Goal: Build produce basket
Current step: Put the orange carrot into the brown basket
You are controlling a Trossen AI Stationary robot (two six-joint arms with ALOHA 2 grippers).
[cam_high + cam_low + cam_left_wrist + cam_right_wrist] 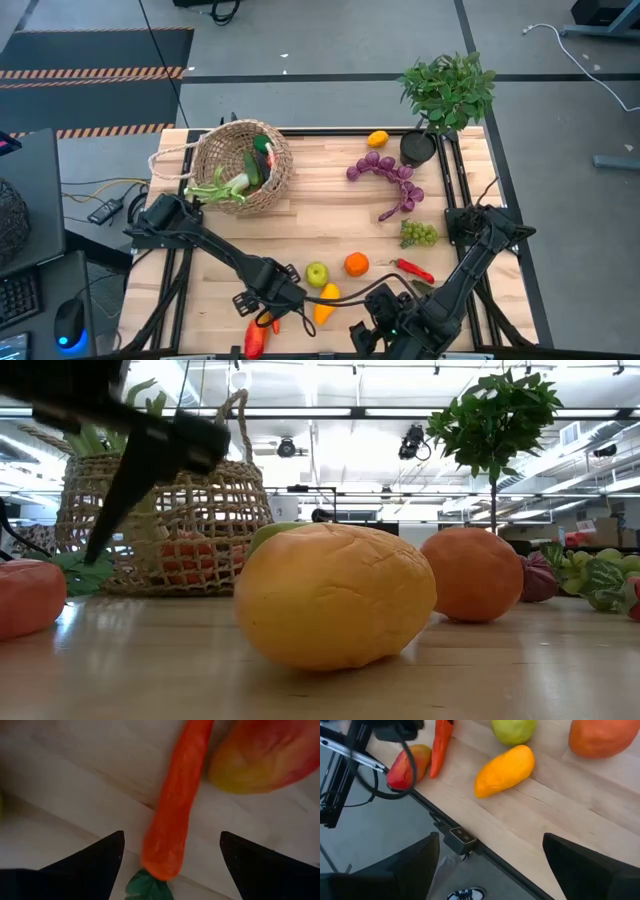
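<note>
My left gripper's fingers hover above the orange carrot, so closing now would miss the carrot. My left gripper lowers first, then closes on the carrot.
The tan wicker basket [240, 165] stands upright at the table's far left, with a leek [222, 187] and a cucumber [254, 165] in its mouth. An orange carrot [172, 820] lies flat near the front edge, beside a red-and-yellow fruit [265, 755]. My left gripper [171, 834] points down over the carrot's leafy end. It is open, with one finger on either side and neither touching. My right gripper [491, 835] hangs open over the front edge [385, 325], holding nothing. A yellow fruit [325, 300], a green apple [316, 273] and an orange [356, 264] lie between the two grippers.
A red chili [412, 270], green grapes [418, 233], a string of purple onions [385, 170] and a small orange-yellow fruit [377, 138] lie on the table's right half. A leafy potted plant [418, 148] stands at the far right corner. Bare wood shows at the table's middle.
</note>
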